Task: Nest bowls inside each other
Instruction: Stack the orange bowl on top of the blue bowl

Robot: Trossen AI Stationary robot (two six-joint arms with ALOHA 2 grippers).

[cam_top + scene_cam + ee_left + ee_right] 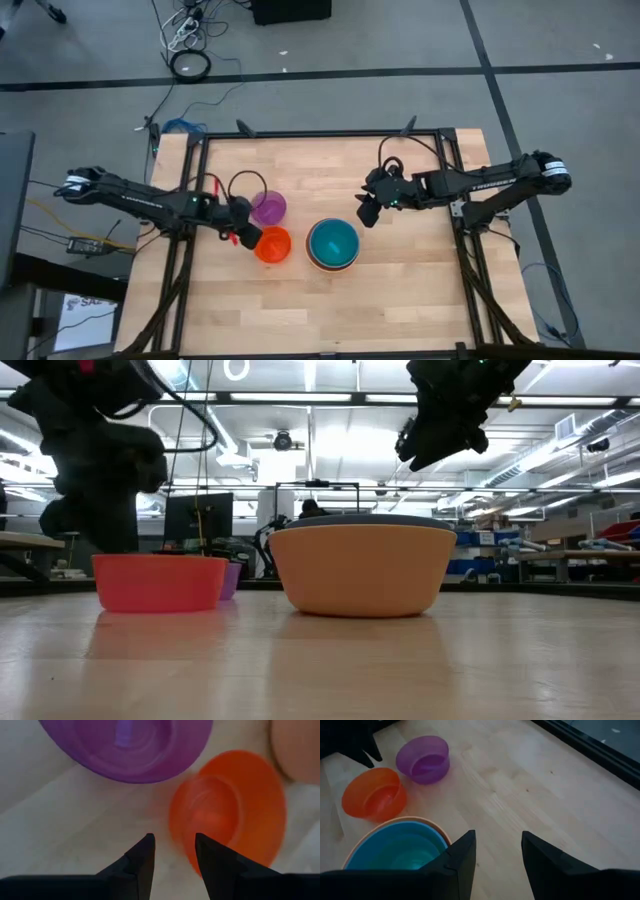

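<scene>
The left gripper will nest the red-orange bowl inside the teal bowl (334, 242), so next it will grab the red-orange bowl by its rim.
A small red-orange bowl (273, 245) (235, 810) and a purple bowl (268, 207) (130, 745) stand side by side on their bases, left of the table's middle. My left gripper (240, 232) (173, 839) is open and tilted down just left of the red-orange bowl's rim, with the wood showing between its fingers. A nested stack (333, 243) stands mid-table: a large orange bowl (362, 570) with a blue bowl (402, 852) inside. My right gripper (366, 212) (497, 837) hangs open above the table, at the stack's far right, holding nothing.
Bare wooden tabletop (400, 290) lies along the near side and to the right of the stack. A black frame (320, 135) borders the table's far edge and sides. Cables (245, 180) trail from the left arm.
</scene>
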